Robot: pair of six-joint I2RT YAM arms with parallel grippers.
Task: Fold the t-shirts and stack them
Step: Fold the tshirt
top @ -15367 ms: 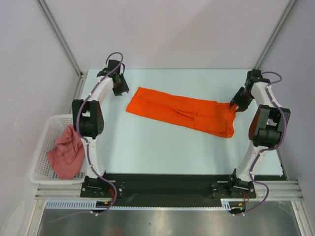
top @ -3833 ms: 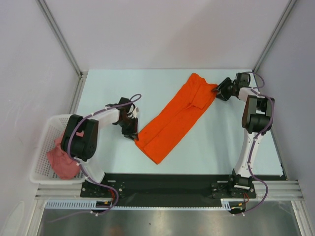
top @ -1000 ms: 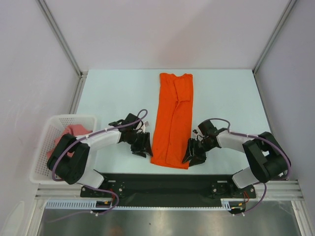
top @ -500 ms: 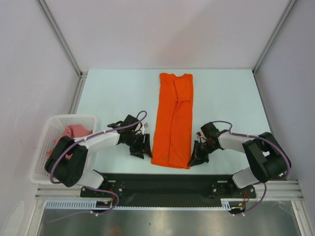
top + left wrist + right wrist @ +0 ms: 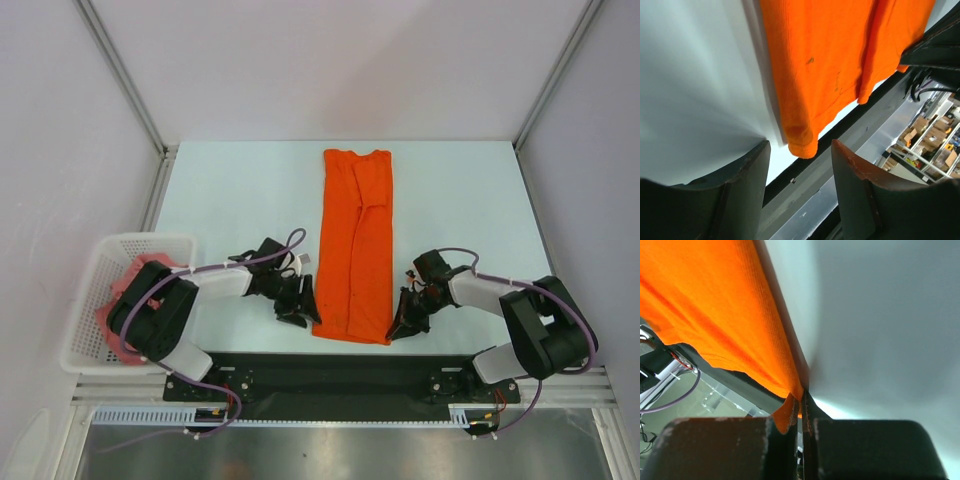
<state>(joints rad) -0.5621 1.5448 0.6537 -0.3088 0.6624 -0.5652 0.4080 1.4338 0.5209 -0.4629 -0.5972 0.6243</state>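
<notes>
The left gripper pinches the loose hem corner of the orange t-shirt next, opposite the right gripper's corner, to fold the t-shirt evenly toward its far end.
The orange t-shirt [image 5: 356, 240] lies folded into a long narrow strip down the middle of the table, its hem at the near edge. My left gripper [image 5: 306, 306] is open at the hem's near left corner; in the left wrist view the corner [image 5: 801, 142] sits just ahead of the gap between the fingers [image 5: 740, 190]. My right gripper [image 5: 397, 326] is shut on the hem's near right corner, and the cloth [image 5: 785, 412] is pinched between its jaws. The salmon-pink t-shirt [image 5: 122, 290] lies in the basket, mostly hidden behind my left arm.
The white lattice basket [image 5: 88, 300] stands off the table's left side. The black base rail [image 5: 330, 365] runs along the near edge just below the hem. Grey booth walls and metal posts enclose the table.
My left gripper has slid right up to the hem's left corner. My right gripper has closed on the right corner. The shirt strip has turned from lying across the table to lying lengthwise.
</notes>
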